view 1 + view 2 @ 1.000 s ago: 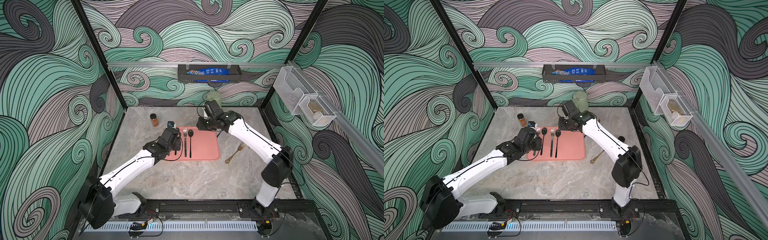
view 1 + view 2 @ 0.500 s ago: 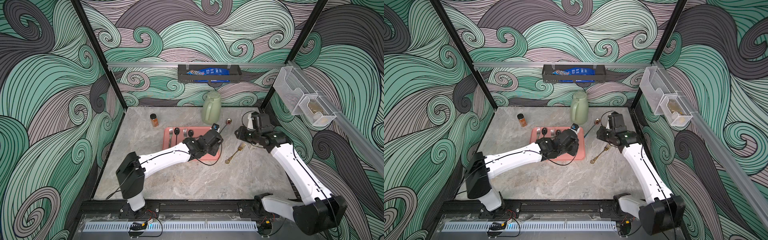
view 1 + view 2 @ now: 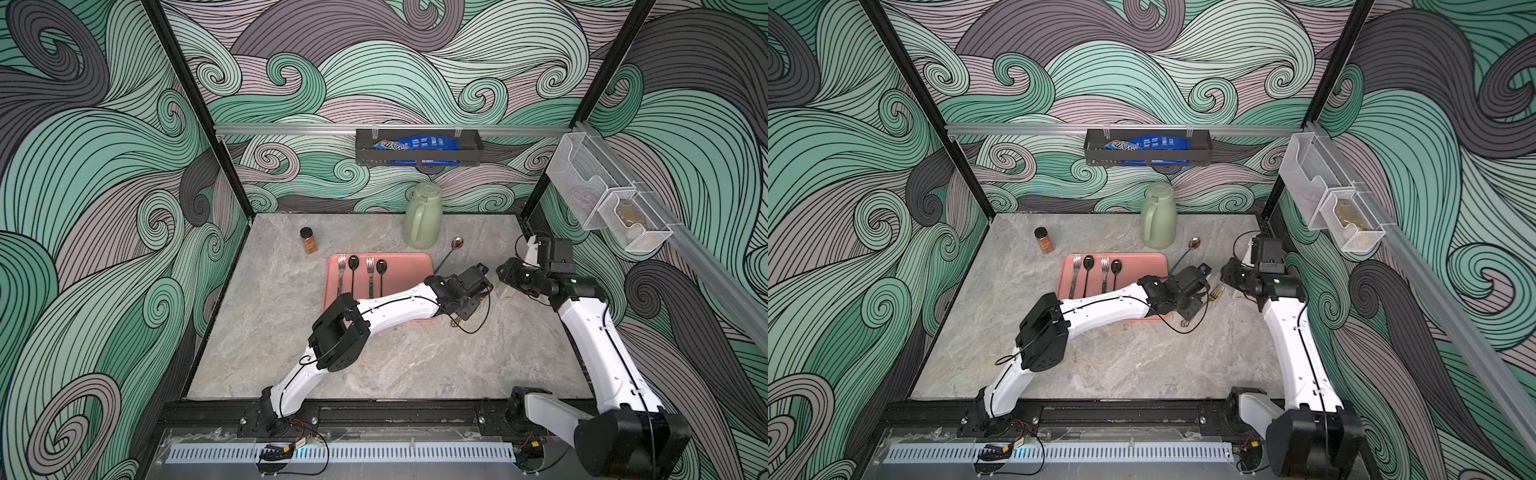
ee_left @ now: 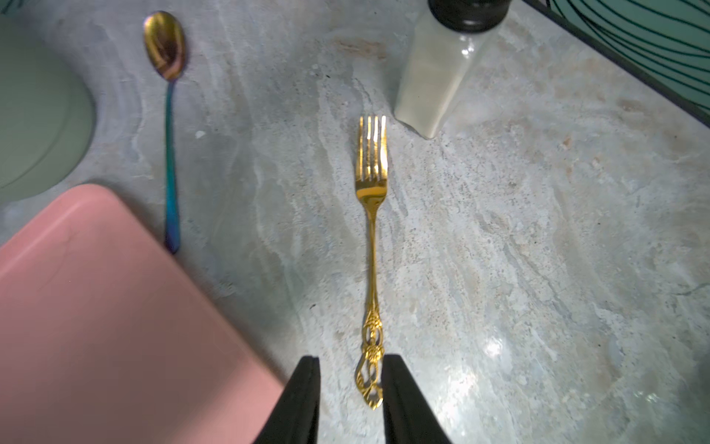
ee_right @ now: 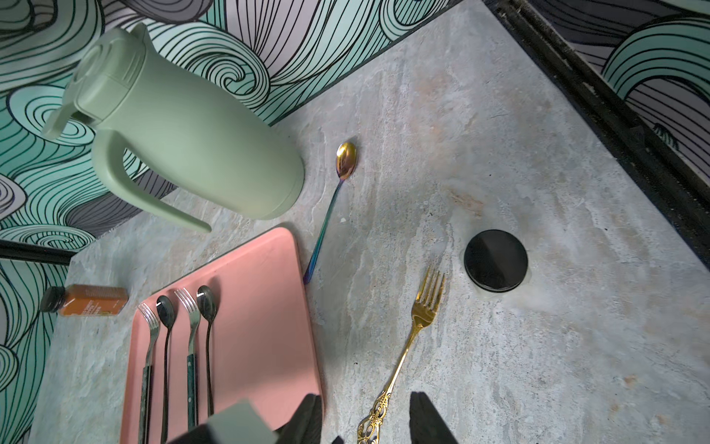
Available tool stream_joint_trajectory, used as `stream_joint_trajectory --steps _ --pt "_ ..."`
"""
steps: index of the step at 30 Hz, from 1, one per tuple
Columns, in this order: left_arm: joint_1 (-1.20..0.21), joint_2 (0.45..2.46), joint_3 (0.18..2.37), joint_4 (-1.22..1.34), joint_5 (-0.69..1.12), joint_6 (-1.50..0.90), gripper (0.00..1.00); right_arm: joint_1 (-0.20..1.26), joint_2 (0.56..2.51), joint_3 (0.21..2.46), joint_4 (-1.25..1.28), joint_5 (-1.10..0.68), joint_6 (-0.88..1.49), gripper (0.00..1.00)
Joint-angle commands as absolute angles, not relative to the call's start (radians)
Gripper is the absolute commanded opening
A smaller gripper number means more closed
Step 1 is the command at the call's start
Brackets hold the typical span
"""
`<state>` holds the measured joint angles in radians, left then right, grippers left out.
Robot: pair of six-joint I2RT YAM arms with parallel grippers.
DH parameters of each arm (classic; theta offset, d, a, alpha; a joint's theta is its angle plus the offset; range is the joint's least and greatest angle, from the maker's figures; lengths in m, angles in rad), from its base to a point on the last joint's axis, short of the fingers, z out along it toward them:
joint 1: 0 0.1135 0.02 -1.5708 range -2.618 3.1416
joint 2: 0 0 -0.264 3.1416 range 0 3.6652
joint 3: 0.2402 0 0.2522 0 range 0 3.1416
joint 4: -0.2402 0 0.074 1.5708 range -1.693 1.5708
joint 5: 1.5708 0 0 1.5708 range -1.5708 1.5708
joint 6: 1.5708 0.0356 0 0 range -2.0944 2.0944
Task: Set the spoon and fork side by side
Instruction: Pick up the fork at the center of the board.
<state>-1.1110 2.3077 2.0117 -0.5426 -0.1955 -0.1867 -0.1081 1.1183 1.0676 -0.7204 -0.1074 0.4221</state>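
I should next grab the gold fork by its slim handle with my left gripper, fingers across the handle and tines pointing away, to set the fork beside the spoon.
The gold fork point(image 4: 370, 230) lies flat on the stone table, right of the pink tray point(image 3: 407, 270); its tines point(image 3: 1217, 291) point at a white bottle. The iridescent spoon point(image 4: 171, 153) lies apart from it, to the right of tray and pitcher, and shows in a top view point(image 3: 456, 244) and the right wrist view point(image 5: 330, 207). My left gripper point(image 4: 349, 359) reaches across the tray; its open jaws straddle the end of the fork's ornate handle without pinching it. My right gripper point(image 5: 365, 395) hovers open and empty above the fork point(image 5: 418, 319), beside the bottle's black cap point(image 5: 495, 261).
On the tray lie two forks and two black spoons point(image 3: 360, 270), set side by side. A green pitcher point(image 3: 423, 216) stands at the back and a brown spice jar point(image 3: 308, 240) at the back left. The white bottle point(image 3: 505, 291) stands near the right wall.
My left arm has swung from the tray's left side across to the gold fork. My right arm has pulled back from the tray's far edge to the right, uncovering the pitcher.
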Motion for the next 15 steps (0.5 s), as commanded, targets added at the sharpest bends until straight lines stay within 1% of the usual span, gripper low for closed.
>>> stream_joint_trajectory --steps 1,4,7,15 --pt "-1.133 2.424 2.140 -0.650 -0.153 -0.130 0.31 -0.152 1.082 1.065 -0.702 -0.118 0.392 0.44" --pt "-1.135 2.510 2.253 -0.707 -0.144 -0.113 0.31 -0.205 1.064 1.063 -0.706 -0.113 0.379 0.44" --pt "-1.135 2.561 2.315 -0.732 -0.148 -0.101 0.31 -0.243 1.050 1.061 -0.704 -0.135 0.372 0.45" --pt "-1.133 2.627 2.385 -0.727 -0.173 -0.093 0.33 -0.246 1.045 1.063 -0.700 -0.159 0.371 0.46"
